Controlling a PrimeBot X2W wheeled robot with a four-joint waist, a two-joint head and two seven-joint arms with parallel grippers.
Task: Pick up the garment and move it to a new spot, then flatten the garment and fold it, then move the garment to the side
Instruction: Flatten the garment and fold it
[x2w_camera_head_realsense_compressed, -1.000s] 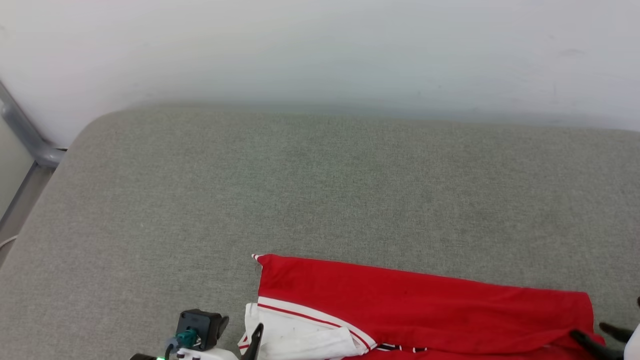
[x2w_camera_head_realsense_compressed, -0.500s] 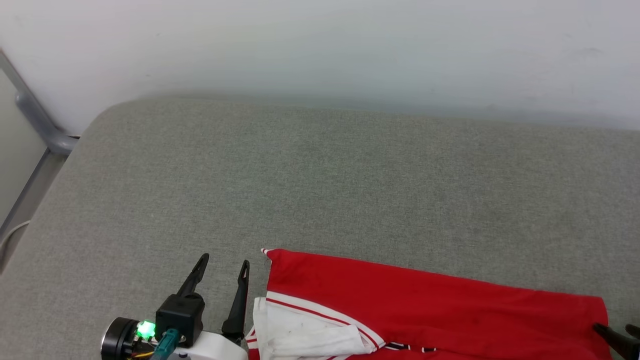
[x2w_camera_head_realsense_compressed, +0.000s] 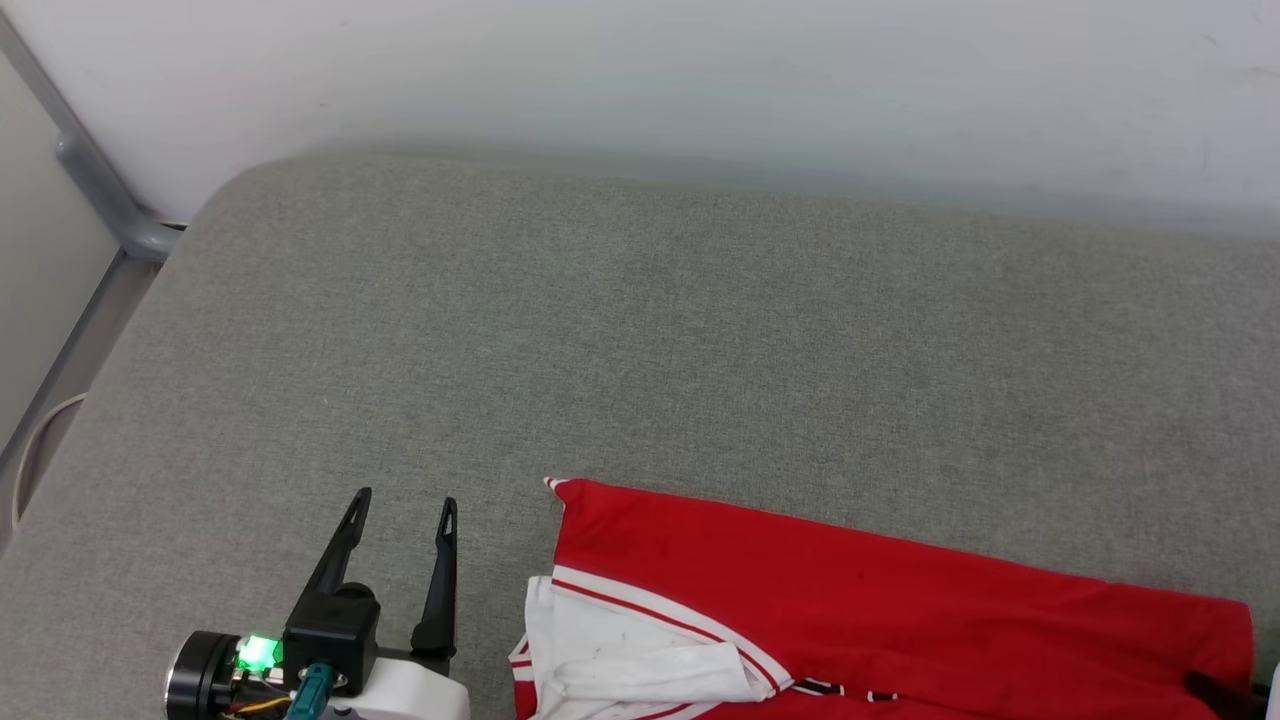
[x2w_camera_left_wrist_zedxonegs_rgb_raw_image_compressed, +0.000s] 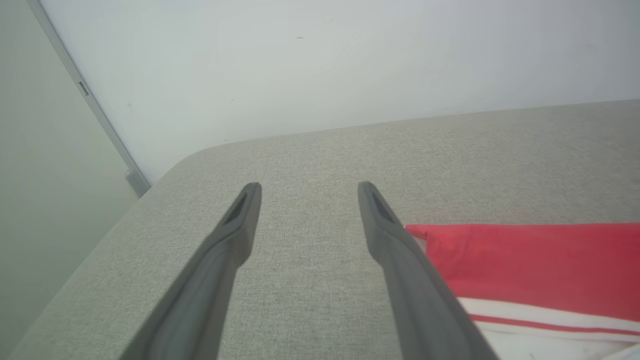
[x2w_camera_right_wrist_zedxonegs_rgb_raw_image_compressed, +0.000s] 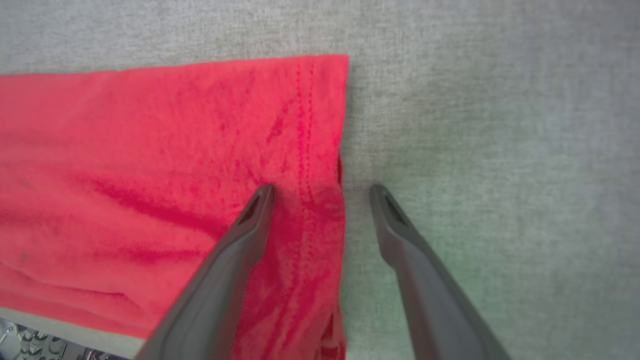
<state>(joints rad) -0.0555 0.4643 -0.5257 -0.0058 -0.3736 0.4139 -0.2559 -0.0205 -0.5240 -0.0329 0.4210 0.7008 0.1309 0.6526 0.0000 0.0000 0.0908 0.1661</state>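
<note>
The garment is next for my right gripper to pinch by its stitched hem edge (x2w_camera_head_realsense_compressed: 1238, 648). That hem edge lies between the gripper's open fingers, and the garment's red body (x2w_camera_head_realsense_compressed: 924, 600) lies flat.
The garment (x2w_camera_head_realsense_compressed: 880, 610), a red jersey with a white sleeve (x2w_camera_head_realsense_compressed: 630, 665) and red-and-white trim, lies folded on the grey cushion at the head view's bottom right. My left gripper (x2w_camera_head_realsense_compressed: 403, 503) stands open just left of it, apart from the cloth, with nothing between its fingers. In the left wrist view this gripper (x2w_camera_left_wrist_zedxonegs_rgb_raw_image_compressed: 310, 187) points over bare cushion, and the garment (x2w_camera_left_wrist_zedxonegs_rgb_raw_image_compressed: 530, 265) lies beside its right finger. My right gripper (x2w_camera_right_wrist_zedxonegs_rgb_raw_image_compressed: 322, 190) is open over the garment's (x2w_camera_right_wrist_zedxonegs_rgb_raw_image_compressed: 150, 165) right hem, one finger above red cloth and the other above cushion. One of its dark fingers (x2w_camera_head_realsense_compressed: 1212, 688) shows at the garment's right end.
The grey fabric cushion (x2w_camera_head_realsense_compressed: 640, 350) runs wide behind and left of the garment, with a rounded far-left corner. A white wall (x2w_camera_head_realsense_compressed: 700, 80) backs it. A grey metal rail (x2w_camera_head_realsense_compressed: 100, 190) slants down at the far left, beside the cushion's edge.
The camera has shifted. My left gripper has risen into view and drawn left, away from the white sleeve. My right gripper has sunk toward the head view's bottom right corner.
</note>
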